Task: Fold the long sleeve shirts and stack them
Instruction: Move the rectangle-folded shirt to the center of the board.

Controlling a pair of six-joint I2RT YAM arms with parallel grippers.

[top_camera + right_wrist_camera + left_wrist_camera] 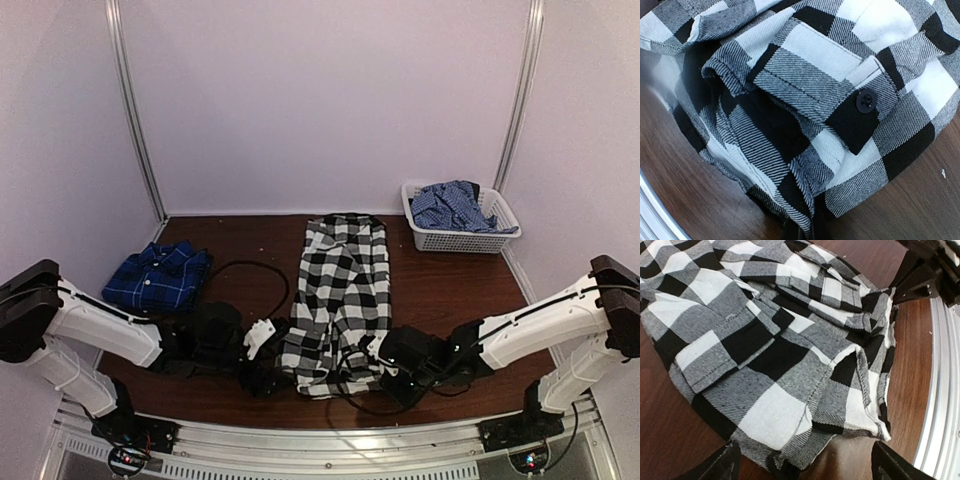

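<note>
My left gripper grabs the checked shirt's near hem corner (302, 388) (792, 460) next, opposite my right gripper's corner, so that the hem end folds evenly over.
The black-and-white checked shirt (340, 290) lies folded into a long strip down the middle of the table. Its near end fills the left wrist view (770, 355) and the right wrist view (805, 85), where a cuff with a black button (866, 101) shows. My left gripper (268, 372) is at the near left corner, open, and the shirt's hem lies between its wide-apart fingers (715, 469). My right gripper (383, 362) is at the near right corner, shut on a fold of the hem (802, 234). The dark blue-and-black plaid shirt (155, 277) lies folded at the left.
A white basket (440, 240) holding blue patterned cloth (452, 205) stands at the back right. My left arm's black cable (262, 268) arches above the table between the two shirts. A metal rail (330, 440) runs along the near edge. White walls enclose the table.
</note>
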